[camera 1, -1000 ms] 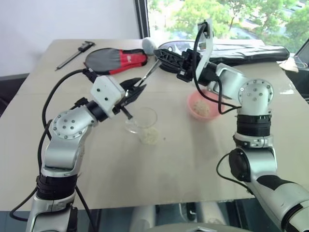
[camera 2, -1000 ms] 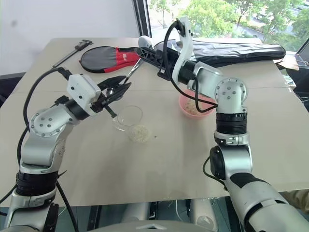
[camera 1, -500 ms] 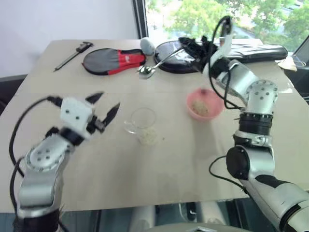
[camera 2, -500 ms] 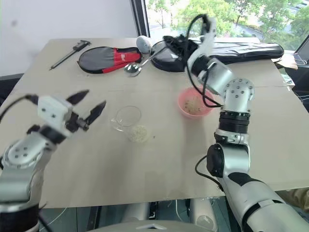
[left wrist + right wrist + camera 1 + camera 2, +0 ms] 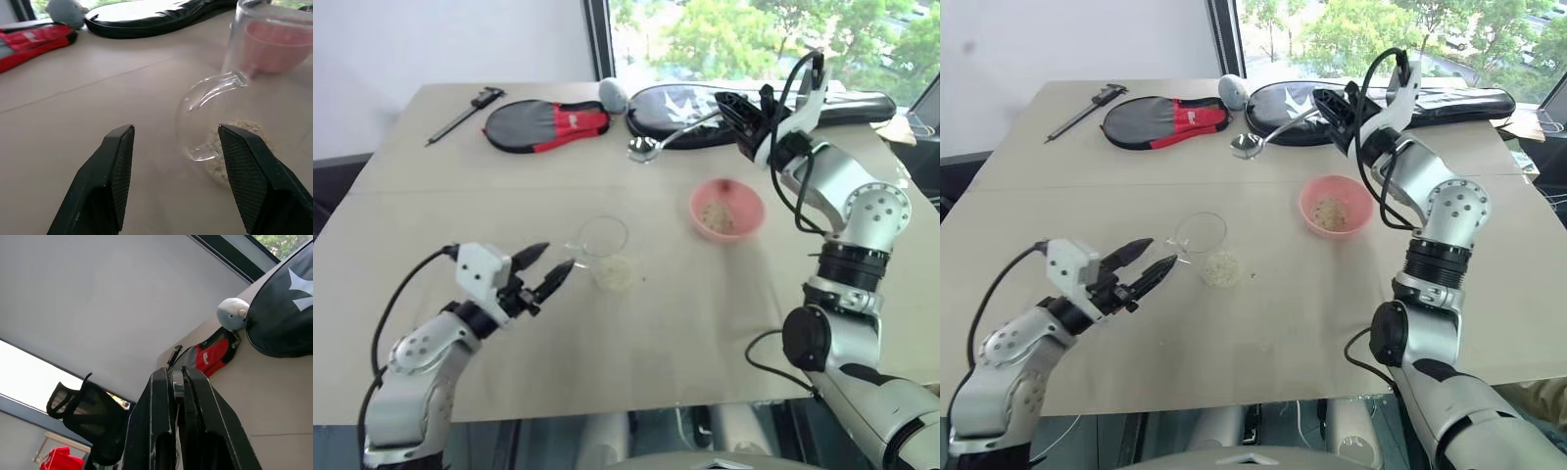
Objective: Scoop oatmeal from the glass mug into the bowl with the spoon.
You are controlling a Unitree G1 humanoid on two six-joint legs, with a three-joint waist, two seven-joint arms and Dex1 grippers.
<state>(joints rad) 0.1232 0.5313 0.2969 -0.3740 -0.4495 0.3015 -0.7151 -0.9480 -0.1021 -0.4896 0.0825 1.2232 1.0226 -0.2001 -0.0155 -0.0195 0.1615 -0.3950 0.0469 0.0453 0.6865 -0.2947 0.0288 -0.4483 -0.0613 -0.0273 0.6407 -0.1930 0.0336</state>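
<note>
My left gripper grips the glass mug by its side handle (image 5: 577, 253) next, since this leaves the glass mug's opening (image 5: 604, 236) free for the scooping spoon.
The clear glass mug (image 5: 603, 238) stands mid-table with pale oatmeal (image 5: 615, 275) low at its base. Its handle (image 5: 208, 100) faces my left gripper (image 5: 558, 257), which is open and level just short of it, touching nothing. The pink bowl (image 5: 726, 211), to the right of the mug, holds some oatmeal. My right gripper (image 5: 744, 114) is raised beyond the bowl and shut on the handle of the silver spoon (image 5: 642, 148). The spoon's bowl hangs out to the left over the table. The handle (image 5: 177, 382) shows between the closed fingers in the right wrist view.
At the table's far side lie a red and black paddle case (image 5: 548, 123) (image 5: 690, 98), a long black racket bag (image 5: 847, 98), a grey plush toy (image 5: 614, 93) and a dark caliper (image 5: 465, 109). Bare tabletop lies between the mug and the near edge.
My left gripper has dropped from above the mug's rim to table level left of the mug, and its fingers have spread. My right arm has swung right, carrying the spoon with it.
</note>
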